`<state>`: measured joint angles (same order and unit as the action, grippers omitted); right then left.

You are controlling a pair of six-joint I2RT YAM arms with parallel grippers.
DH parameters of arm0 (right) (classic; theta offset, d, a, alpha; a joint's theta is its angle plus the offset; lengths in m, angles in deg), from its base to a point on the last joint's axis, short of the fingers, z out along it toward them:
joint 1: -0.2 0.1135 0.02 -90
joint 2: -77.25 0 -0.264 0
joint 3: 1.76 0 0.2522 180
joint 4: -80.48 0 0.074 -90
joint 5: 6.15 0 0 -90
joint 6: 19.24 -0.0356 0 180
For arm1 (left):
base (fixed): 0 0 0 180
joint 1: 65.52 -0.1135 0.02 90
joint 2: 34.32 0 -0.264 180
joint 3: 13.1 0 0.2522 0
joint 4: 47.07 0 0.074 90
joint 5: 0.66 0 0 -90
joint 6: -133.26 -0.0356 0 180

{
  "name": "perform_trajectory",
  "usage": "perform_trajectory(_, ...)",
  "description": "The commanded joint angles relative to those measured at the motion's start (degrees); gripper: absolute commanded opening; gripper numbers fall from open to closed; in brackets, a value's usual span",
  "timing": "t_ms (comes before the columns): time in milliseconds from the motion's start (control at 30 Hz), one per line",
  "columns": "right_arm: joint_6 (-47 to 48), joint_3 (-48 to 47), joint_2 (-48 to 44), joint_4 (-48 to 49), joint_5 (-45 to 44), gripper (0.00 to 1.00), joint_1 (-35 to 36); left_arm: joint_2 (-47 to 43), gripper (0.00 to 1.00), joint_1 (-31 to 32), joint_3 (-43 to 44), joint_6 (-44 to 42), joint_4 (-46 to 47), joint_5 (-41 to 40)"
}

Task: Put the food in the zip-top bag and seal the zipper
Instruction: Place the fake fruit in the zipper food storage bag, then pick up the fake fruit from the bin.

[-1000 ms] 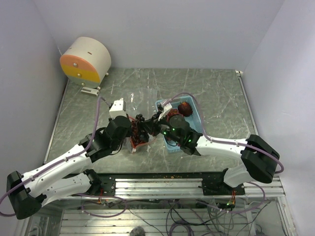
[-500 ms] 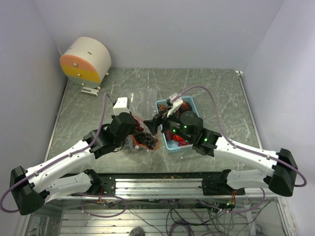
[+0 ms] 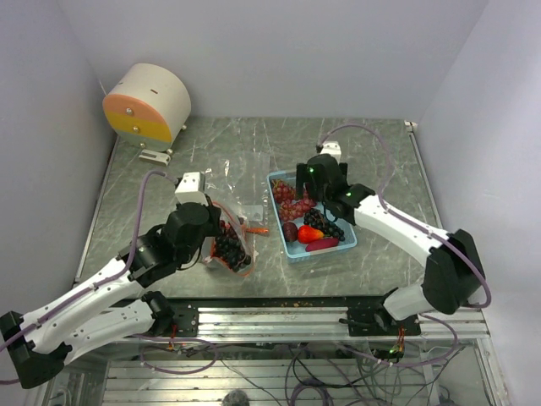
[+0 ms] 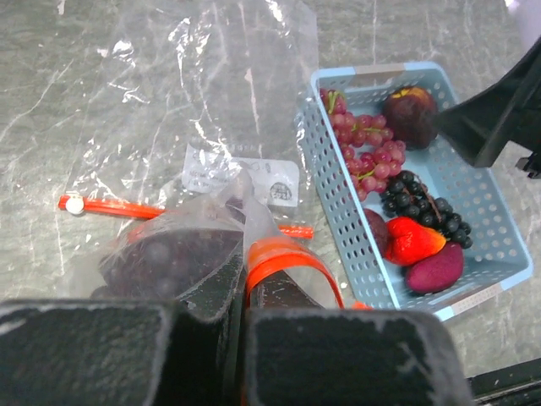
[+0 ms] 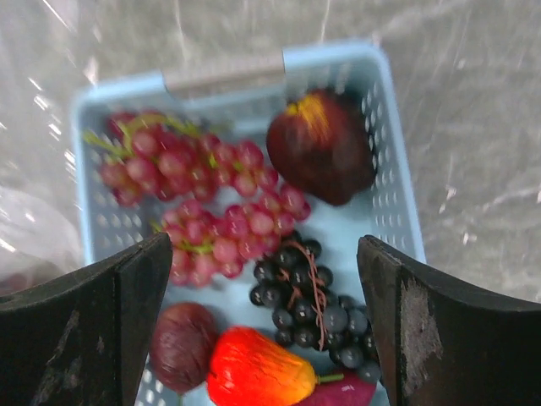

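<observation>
The robot will next use its right gripper to grab the black grapes across their narrow middle (image 3: 324,223) (image 5: 314,305), over the grapes' stem, so the grapes' ends stay free to go into the opening of the zip-top bag.
The clear zip-top bag (image 4: 211,101) lies left of the light blue tray (image 3: 295,252). My left gripper (image 4: 241,296) is shut on the bag's mouth, where the orange-red zipper (image 4: 283,254) loops up beside the fingers. A dark grape cluster (image 3: 230,249) sits inside the bag. My right gripper (image 5: 264,262) hangs open over the tray with nothing between its fingers. Under it lie red grapes (image 5: 211,211), black grapes (image 5: 313,304), a dark red round fruit (image 5: 325,148), a red-orange fruit (image 5: 254,368) and a small dark fruit (image 5: 179,342).
A purple oval fruit (image 4: 435,271) lies at the tray's near corner. A round white and orange device (image 3: 145,103) stands at the back left. The loose end of the zipper (image 4: 101,205) lies flat on the marble tabletop. Grey walls close in both sides.
My right gripper opened, left the bag and swung back right over the tray. A dark grape cluster now rests in the bag. My left arm shifted a little left, still gripping the bag.
</observation>
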<state>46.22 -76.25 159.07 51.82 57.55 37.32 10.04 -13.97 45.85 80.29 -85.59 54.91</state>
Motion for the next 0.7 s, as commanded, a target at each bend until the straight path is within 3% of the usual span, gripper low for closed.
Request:
perform_trajectory(0,-0.9,1.0,3.4,-6.7,4.4,0.9,-0.3,0.1,0.07,0.1,2.0,-0.2,-1.1,0.8)
perform_trajectory(133,-0.4,3.0,6.0,-7.2,8.4,0.9,-0.8,0.2,0.07,0.1,1.1,0.2,-1.0,1.5)
perform_trajectory(333,-2.0,7.1,6.8,-8.4,5.0,0.88,-3.1,2.0,0.07,0.1,1.7,-0.8,-1.6,0.6)
perform_trajectory(467,-1.2,9.3,7.5,-5.5,8.3,0.79,-6.2,3.1,0.07,0.1,1.8,-1.0,-1.8,0.3)
perform_trajectory(667,0.1,10.2,12.5,-1.9,13.5,0.75,-8.4,3.9,0.07,0.1,1.0,-0.4,-0.8,0.4)
